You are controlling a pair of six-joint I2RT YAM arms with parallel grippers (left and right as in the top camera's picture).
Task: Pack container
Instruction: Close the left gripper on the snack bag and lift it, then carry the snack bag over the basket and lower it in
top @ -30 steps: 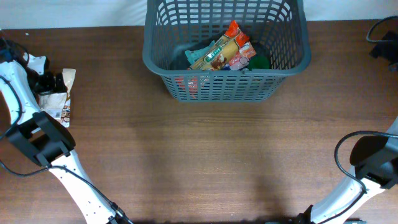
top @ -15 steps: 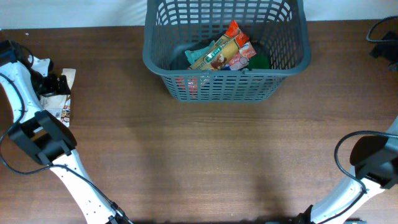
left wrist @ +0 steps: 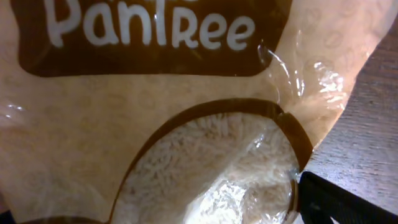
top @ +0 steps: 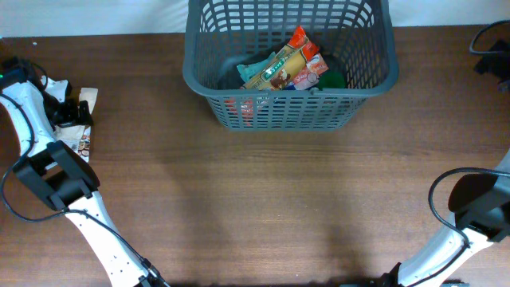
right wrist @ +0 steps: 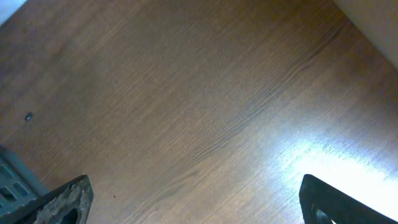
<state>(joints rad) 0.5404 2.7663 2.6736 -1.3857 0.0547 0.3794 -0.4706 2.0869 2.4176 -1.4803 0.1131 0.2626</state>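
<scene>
My left fingers are on either side of the rice packet, at its rice window (left wrist: 214, 165), one down at the packet's side edge (left wrist: 308, 160), so my left gripper closes next.
The container (top: 190, 76), a dark grey slotted basket, stands at the far middle of the table with several snack packets (top: 288, 67) lying inside. At the far left edge a beige rice packet (top: 81, 137) lies flat on the wood. My left gripper (top: 68, 112) hangs right over it, open. The left wrist view is filled by the rice packet (left wrist: 186, 124), and one dark finger (left wrist: 351, 202) shows just past its right edge; the other finger is hidden. My right gripper (right wrist: 193, 205) is open over bare table at the far right (top: 488, 49), with nothing between its fingers.
A corner of the basket (right wrist: 9, 180) shows at the lower left of the right wrist view. The table's far edge (right wrist: 373, 25) and white wall run close behind the right gripper. Both arm bases stand at the near edge, left and right of its middle.
My left gripper has come down slightly over the rice packet. The right arm, the basket and its contents have not moved.
</scene>
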